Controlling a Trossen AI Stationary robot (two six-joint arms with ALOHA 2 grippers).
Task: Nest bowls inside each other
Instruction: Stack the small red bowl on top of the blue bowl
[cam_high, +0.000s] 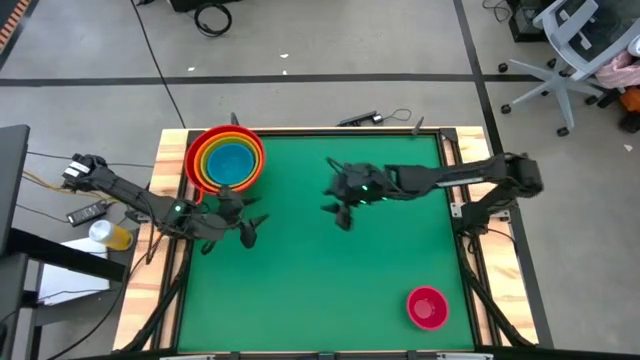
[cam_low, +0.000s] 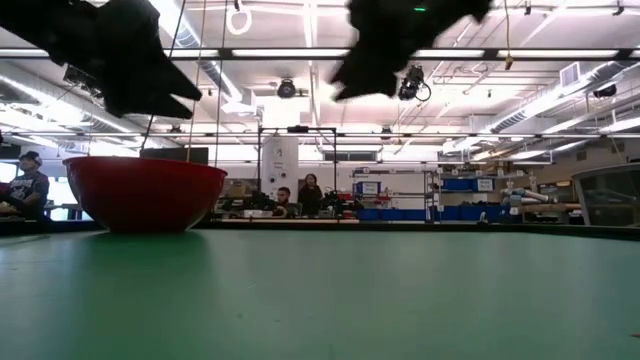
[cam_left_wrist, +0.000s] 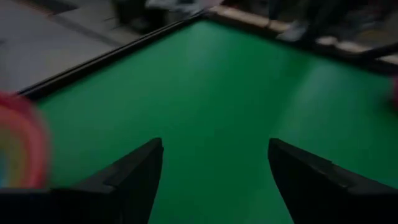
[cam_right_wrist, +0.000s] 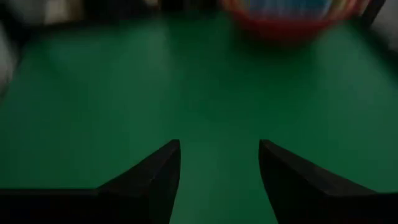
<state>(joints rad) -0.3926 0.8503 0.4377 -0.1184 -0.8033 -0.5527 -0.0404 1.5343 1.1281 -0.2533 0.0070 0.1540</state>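
Note:
My right gripper needs to grab the small pink bowl next by its rim (cam_high: 428, 289), so that the bowl can be nested into the stack (cam_high: 229, 161).
A stack of nested bowls (cam_high: 226, 160) stands on the green mat at the far left: red outermost, then orange, yellow and blue. In the low view only its red wall (cam_low: 145, 192) shows. A small pink bowl (cam_high: 427, 307) sits alone, upright, near the near right corner. My left gripper (cam_high: 248, 218) hovers open just on the near side of the stack, with only mat between its fingers (cam_left_wrist: 214, 162). My right gripper (cam_high: 334, 195) hangs open over the middle of the mat (cam_right_wrist: 219, 162), facing the stack (cam_right_wrist: 286, 15).
A wooden frame (cam_high: 172, 190) borders the mat. Cables and a small device (cam_high: 375, 118) lie at the far edge. A bottle and clutter (cam_high: 108, 234) sit off the table to the left. Bare mat lies between the stack and the pink bowl.

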